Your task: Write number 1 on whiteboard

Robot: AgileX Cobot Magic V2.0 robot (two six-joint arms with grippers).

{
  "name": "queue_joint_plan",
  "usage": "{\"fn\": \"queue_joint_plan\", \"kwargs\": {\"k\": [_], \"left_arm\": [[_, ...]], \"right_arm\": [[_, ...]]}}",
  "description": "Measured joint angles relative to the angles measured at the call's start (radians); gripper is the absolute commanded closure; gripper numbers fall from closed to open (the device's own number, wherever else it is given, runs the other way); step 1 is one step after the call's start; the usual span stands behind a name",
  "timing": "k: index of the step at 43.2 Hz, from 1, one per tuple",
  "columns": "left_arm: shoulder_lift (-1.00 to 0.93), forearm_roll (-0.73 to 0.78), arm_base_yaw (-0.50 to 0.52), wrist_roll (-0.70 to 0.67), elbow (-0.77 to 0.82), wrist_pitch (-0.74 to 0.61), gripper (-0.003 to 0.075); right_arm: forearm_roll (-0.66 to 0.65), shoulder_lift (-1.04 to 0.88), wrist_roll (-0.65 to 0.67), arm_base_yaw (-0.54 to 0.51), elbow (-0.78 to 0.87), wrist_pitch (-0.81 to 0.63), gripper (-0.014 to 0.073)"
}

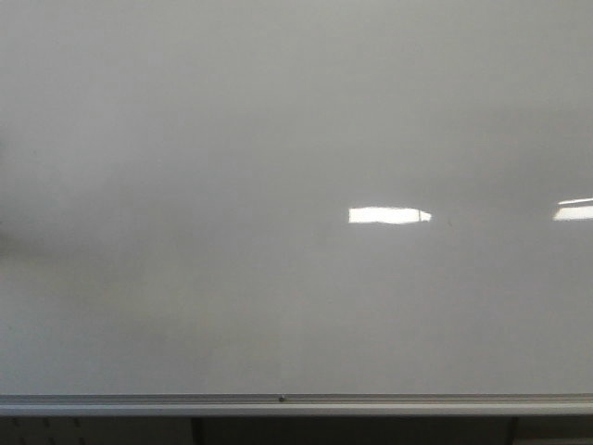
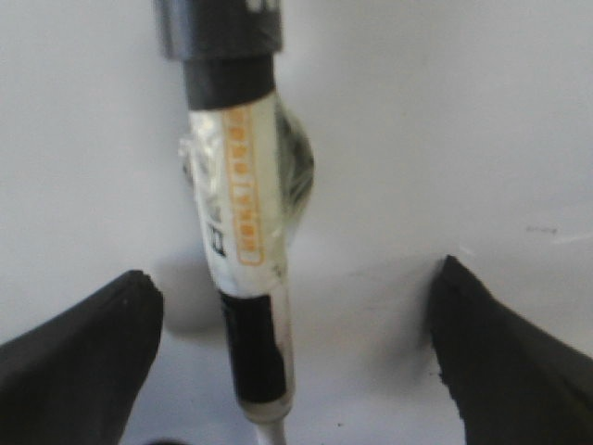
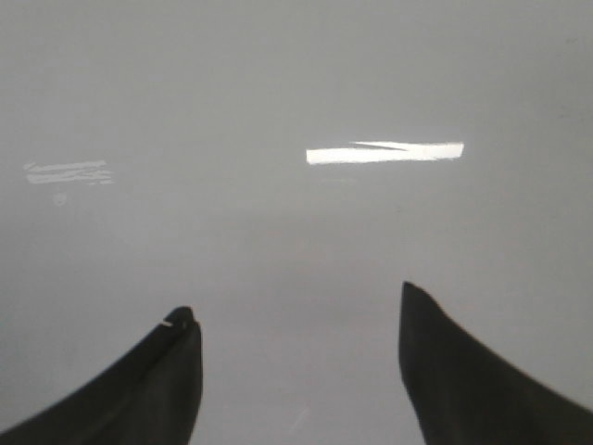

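Observation:
My left gripper's fingers are beside the marker's lower black band, so it is time to close my left gripper now, which would catch the marker.
The whiteboard (image 1: 278,139) is glossy white-grey and fills the front view; no gripper shows there. No number 1 shows on it in any view. In the left wrist view a marker (image 2: 239,204), white with an orange label and black bands, lies lengthwise between the fingers in front of the whiteboard (image 2: 445,111). My left gripper (image 2: 295,269) is open, with both black fingers wide of the marker and not touching it. My right gripper (image 3: 296,298) is open and empty, facing the bare whiteboard (image 3: 278,74).
A silver frame rail (image 1: 296,403) runs along the board's lower edge, with dark space below it. Bright rectangular light reflections (image 1: 389,215) sit right of centre and at the right edge (image 1: 574,209). Two reflections (image 3: 384,152) show in the right wrist view.

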Motion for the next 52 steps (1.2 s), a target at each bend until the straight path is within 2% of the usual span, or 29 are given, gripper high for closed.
{"fn": "queue_joint_plan", "kwargs": {"k": [7,11,16,24,28,35,40,47,52], "left_arm": [[0.002,0.000,0.000,0.002,0.000,-0.020,0.0157],[0.004,0.000,0.000,0.005,0.000,-0.024,0.0202],[0.005,0.004,0.000,0.005,0.000,-0.032,0.0346],[0.006,-0.007,0.002,0.005,-0.003,-0.032,0.0634],[0.006,-0.021,0.006,0.005,-0.003,-0.032,0.0741],[0.005,-0.021,0.006,0.005,-0.003,-0.026,0.0740],[-0.016,-0.021,-0.008,0.001,-0.005,0.043,0.0740],[-0.079,-0.015,-0.077,-0.053,-0.045,0.298,0.0740],[-0.133,-0.013,-0.155,-0.094,-0.134,0.564,0.0740]], "right_arm": [[0.000,0.000,0.000,0.000,0.000,0.000,0.0106],[0.000,0.000,0.000,0.000,0.000,0.000,0.0106],[0.000,0.000,0.000,0.000,0.000,0.000,0.0106],[0.000,0.000,0.000,0.000,0.000,0.000,0.0106],[0.000,0.000,0.000,0.000,0.000,0.000,0.0106],[0.000,0.000,0.000,0.000,0.000,0.000,0.0106],[0.000,0.000,0.000,0.000,0.000,0.000,0.0106],[0.000,0.000,0.000,0.000,0.000,0.000,0.0106],[0.000,0.000,0.000,0.000,0.000,0.000,0.0106]]}}
